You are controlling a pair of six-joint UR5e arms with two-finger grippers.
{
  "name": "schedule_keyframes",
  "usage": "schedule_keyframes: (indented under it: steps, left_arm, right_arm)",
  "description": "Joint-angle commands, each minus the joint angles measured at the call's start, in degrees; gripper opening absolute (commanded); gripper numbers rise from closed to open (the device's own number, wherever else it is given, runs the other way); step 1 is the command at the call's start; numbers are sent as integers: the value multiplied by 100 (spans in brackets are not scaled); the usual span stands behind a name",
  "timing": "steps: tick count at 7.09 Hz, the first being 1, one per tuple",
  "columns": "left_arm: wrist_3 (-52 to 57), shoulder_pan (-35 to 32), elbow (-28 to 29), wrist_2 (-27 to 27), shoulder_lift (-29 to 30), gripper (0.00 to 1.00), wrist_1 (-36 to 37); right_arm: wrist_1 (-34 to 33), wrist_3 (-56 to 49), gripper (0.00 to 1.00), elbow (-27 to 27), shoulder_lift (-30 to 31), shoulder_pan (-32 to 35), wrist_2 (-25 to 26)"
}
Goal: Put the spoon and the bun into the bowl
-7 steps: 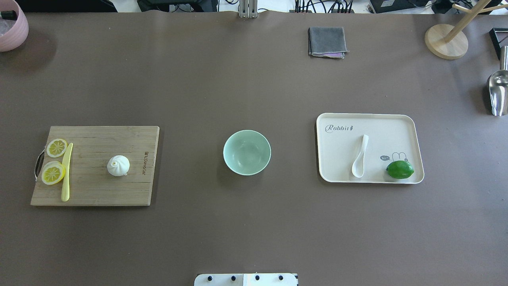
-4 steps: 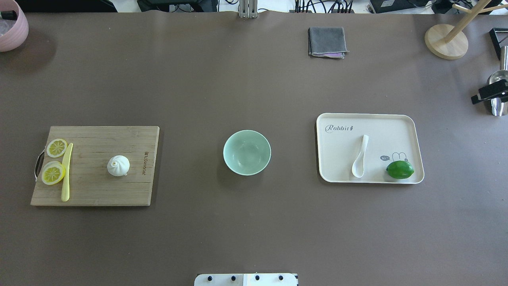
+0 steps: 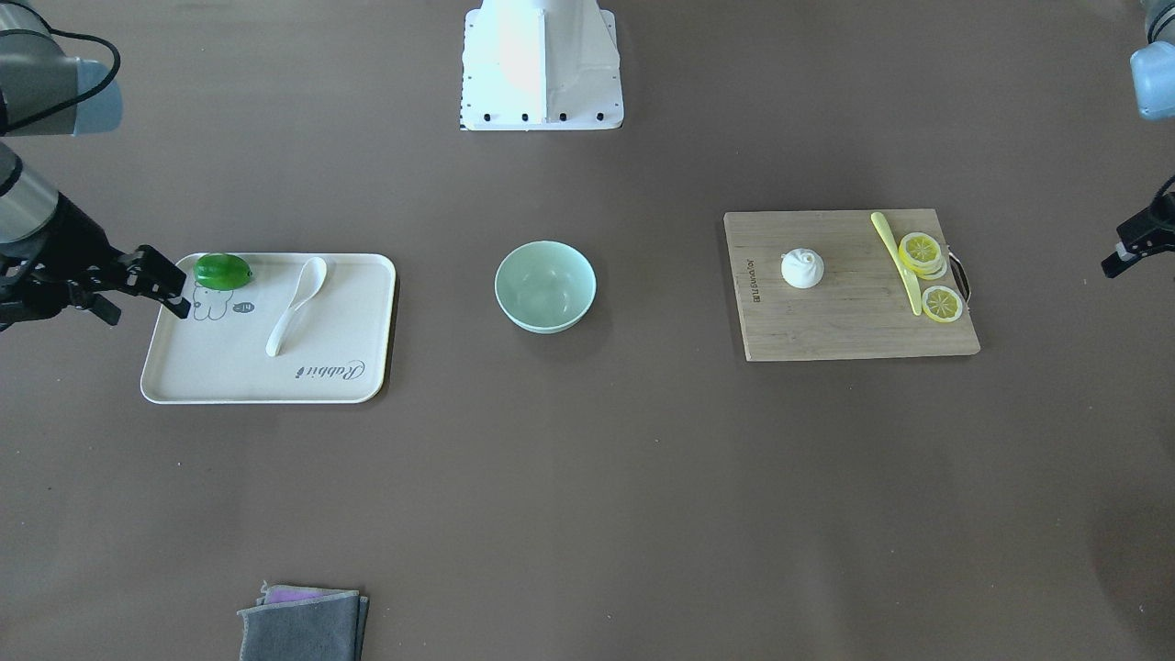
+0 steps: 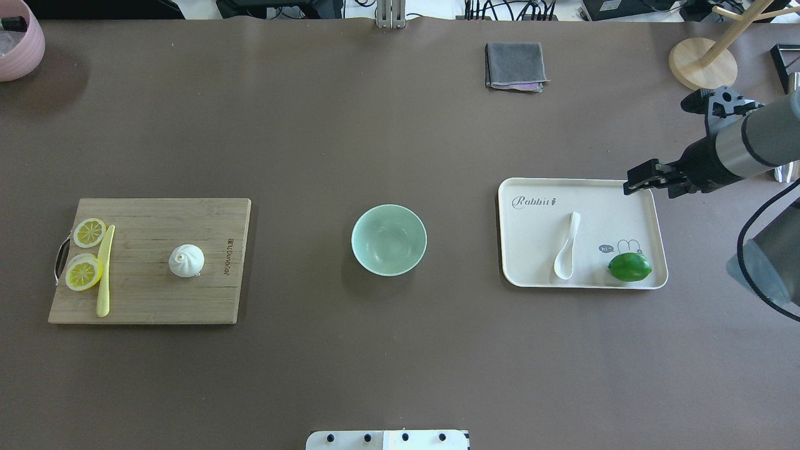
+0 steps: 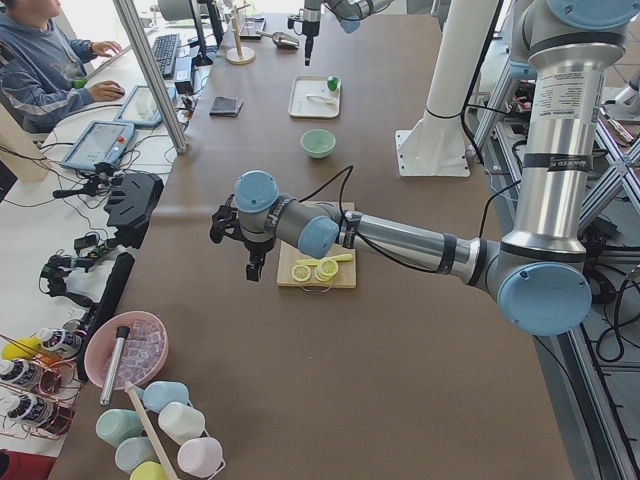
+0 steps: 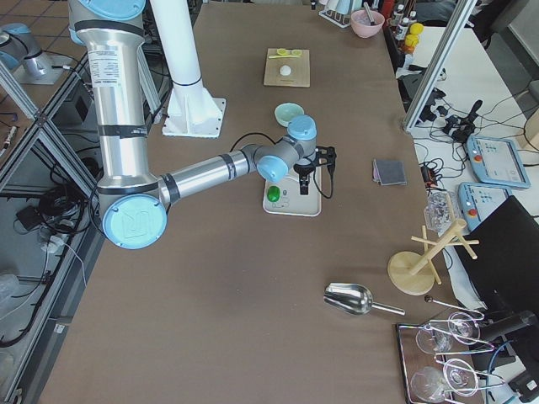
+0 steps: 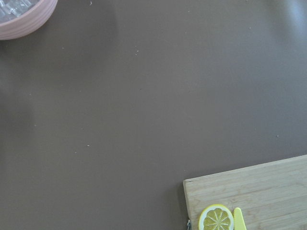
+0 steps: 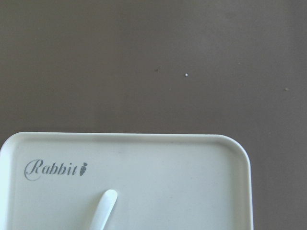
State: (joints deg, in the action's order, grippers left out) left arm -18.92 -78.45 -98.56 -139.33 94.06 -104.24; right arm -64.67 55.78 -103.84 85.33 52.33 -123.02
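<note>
My right gripper is to grab the white spoon by its handle (image 3: pixel 280 332) next, to put the spoon in the bowl (image 3: pixel 545 285).
The white spoon (image 4: pixel 565 247) lies on a cream tray (image 4: pixel 531 250), scoop toward the robot; it also shows in the front view (image 3: pixel 294 308), and its handle tip shows in the right wrist view (image 8: pixel 103 211). The white bun (image 4: pixel 186 260) sits on a wooden cutting board (image 4: pixel 150 294), seen too from the front (image 3: pixel 802 268). The mint-green bowl (image 4: pixel 362 250) stands empty between them. My right gripper (image 4: pixel 644 181) is open and empty above the tray's far right corner. My left gripper (image 3: pixel 1124 252) is cut off by the frame edge, outside the board; I cannot tell its state.
A green lime (image 4: pixel 630 267) lies on the tray beside the spoon. Lemon slices (image 4: pixel 84 273) and a pale-yellow knife (image 4: pixel 105 269) lie on the board's left side. A grey cloth (image 4: pixel 514 65), a wooden stand (image 4: pixel 703 65) and a pink bowl (image 4: pixel 19 44) sit along the far edge.
My right arm has come in from the right edge and its gripper now hangs over the tray's far right corner. Spoon, bun and bowl have not moved.
</note>
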Motion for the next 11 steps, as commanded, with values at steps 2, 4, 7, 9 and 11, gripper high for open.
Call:
schedule_keyframes:
  steps: [2, 4, 7, 9, 11]
  left_arm:
    - [-287, 304, 4, 257, 156, 98, -17]
    - [-306, 304, -14, 266, 156, 98, -26]
    - [-306, 304, -49, 266, 139, 98, -26]
    - [-454, 304, -93, 266, 148, 98, -26]
    - [-1186, 678, -85, 466, 348, 98, -26]
  right_arm:
    - [-20, 1186, 87, 153, -392, -1152, 707]
    - [15, 1567, 76, 487, -649, -1348, 868]
    - [-11, 1550, 55, 611, -623, -1339, 876]
    - [-20, 1568, 0, 550, -614, -1322, 841]
    - [-28, 1568, 0, 471, -631, -1296, 815]
